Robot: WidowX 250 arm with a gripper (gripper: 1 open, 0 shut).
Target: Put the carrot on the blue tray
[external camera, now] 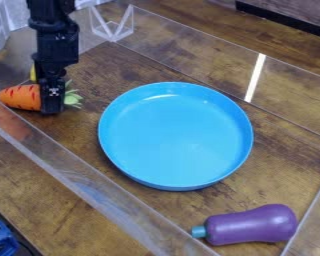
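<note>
I will set the carrot (17, 97) on the blue tray, and for that my gripper will next grab it by its leafy end (69, 98).
The orange carrot (17, 97) lies on the wooden table at the far left, its light green top (71, 98) pointing right toward the blue tray (175, 135). My black gripper (48, 100) comes down from above onto the carrot's leafy end and hides that part of it. Its jaws stand open, astride the carrot, and no squeeze on it shows. The round blue tray sits in the middle of the table with nothing in it, a short gap right of the carrot.
A purple eggplant (251, 225) lies near the front right. A clear plastic wall (69, 170) runs along the table's front-left side, close to the carrot. A pale wire frame (112, 22) stands at the back, behind the arm.
</note>
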